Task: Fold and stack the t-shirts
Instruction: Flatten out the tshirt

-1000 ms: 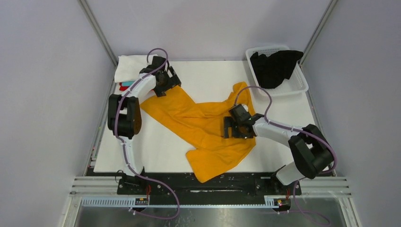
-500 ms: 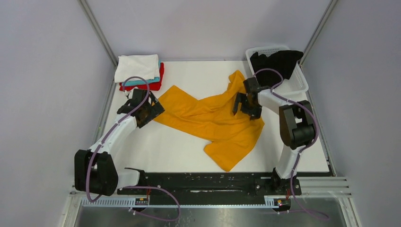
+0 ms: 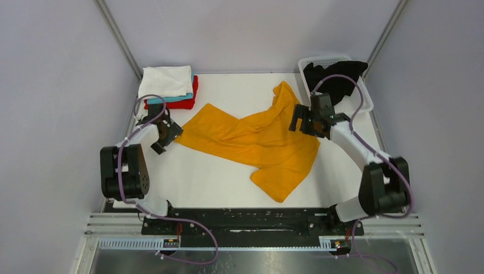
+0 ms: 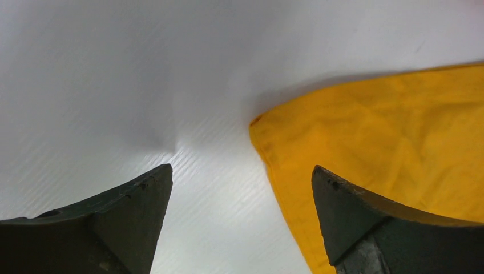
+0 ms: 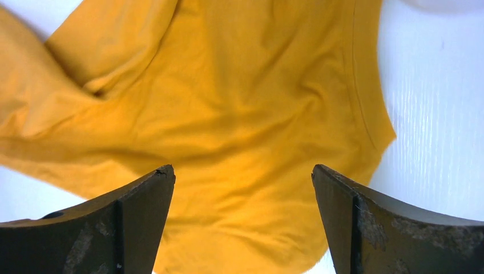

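Observation:
The mustard-orange t-shirt [image 3: 257,142] is crumpled and has to be spread flat for folding, so the left gripper should grab it by its outer corner [image 3: 178,139] next.
The mustard-orange t-shirt [image 3: 257,142] lies crumpled across the middle of the table. It also shows in the left wrist view [image 4: 388,142] and the right wrist view [image 5: 228,114]. My left gripper [image 3: 165,134] is open and empty at the shirt's left corner, with one finger over the cloth edge. My right gripper [image 3: 302,121] is open and empty over the shirt's right part. A folded stack of white t-shirt [image 3: 166,81], teal t-shirt [image 3: 184,97] and red t-shirt [image 3: 171,104] sits at the back left. The black t-shirt [image 3: 337,77] lies in the basket.
The white lattice basket [image 3: 365,103] stands at the back right corner. The white table surface [image 3: 200,177] ends at a black rail along the front. Grey walls and metal posts enclose the left, back and right sides.
The left arm pulled back left to the shirt's left corner. The right gripper moved up, back and slightly right. The orange shirt has shifted and spread a little.

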Available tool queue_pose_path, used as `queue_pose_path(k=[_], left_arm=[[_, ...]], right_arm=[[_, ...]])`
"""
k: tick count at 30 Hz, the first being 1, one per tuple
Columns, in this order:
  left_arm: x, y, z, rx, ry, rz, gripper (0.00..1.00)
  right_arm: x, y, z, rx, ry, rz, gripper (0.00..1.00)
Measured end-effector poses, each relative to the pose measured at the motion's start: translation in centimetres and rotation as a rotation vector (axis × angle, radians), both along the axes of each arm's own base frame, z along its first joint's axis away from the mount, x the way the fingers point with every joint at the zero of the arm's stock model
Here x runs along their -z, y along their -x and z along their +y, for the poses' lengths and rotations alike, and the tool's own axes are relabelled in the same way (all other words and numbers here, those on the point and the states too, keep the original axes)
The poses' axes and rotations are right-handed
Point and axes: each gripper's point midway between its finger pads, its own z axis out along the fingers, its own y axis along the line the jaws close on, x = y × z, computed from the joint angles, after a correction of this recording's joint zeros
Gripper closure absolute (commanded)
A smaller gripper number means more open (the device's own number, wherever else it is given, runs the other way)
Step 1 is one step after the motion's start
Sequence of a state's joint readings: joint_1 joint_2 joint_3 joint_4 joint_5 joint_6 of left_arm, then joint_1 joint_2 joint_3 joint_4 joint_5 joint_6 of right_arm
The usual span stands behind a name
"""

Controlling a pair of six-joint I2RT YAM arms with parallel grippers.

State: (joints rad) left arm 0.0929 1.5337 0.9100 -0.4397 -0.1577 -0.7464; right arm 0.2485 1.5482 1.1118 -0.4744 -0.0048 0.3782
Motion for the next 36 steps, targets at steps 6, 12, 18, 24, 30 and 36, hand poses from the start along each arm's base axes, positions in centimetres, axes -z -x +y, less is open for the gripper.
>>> queue_pose_path(k=[6,12,18,24,30,36], left_arm=[[2.1,-3.0,-0.3,0.027,0.042,0.046,0.41],[2.7,-4.0,-0.8,0.054,0.071,0.057,0.60],[2.9,-3.7,-1.2,0.074,0.085,0.062,0.96],[3.1,-3.5,-1.7,0.092,0.093,0.067,1.00],[2.9,-0.4,-2.1,0.084,0.095,0.075,1.00],[2.2,4.2,-2.9,0.065,0.083,0.052,1.00]], right_arm=[[-1.0,4.1,-0.2,-0.016,-0.063,-0.081,0.01],[-0.8,5.0,-0.5,-0.006,-0.065,-0.081,0.00],[-1.7,4.9,-0.6,-0.001,-0.066,-0.115,0.00],[-1.6,4.9,-1.1,0.014,-0.046,-0.114,0.01],[-1.3,6.5,-1.2,0.018,-0.045,-0.082,0.01],[-0.3,12.1,3.3,-0.173,-0.015,-0.009,0.02]])
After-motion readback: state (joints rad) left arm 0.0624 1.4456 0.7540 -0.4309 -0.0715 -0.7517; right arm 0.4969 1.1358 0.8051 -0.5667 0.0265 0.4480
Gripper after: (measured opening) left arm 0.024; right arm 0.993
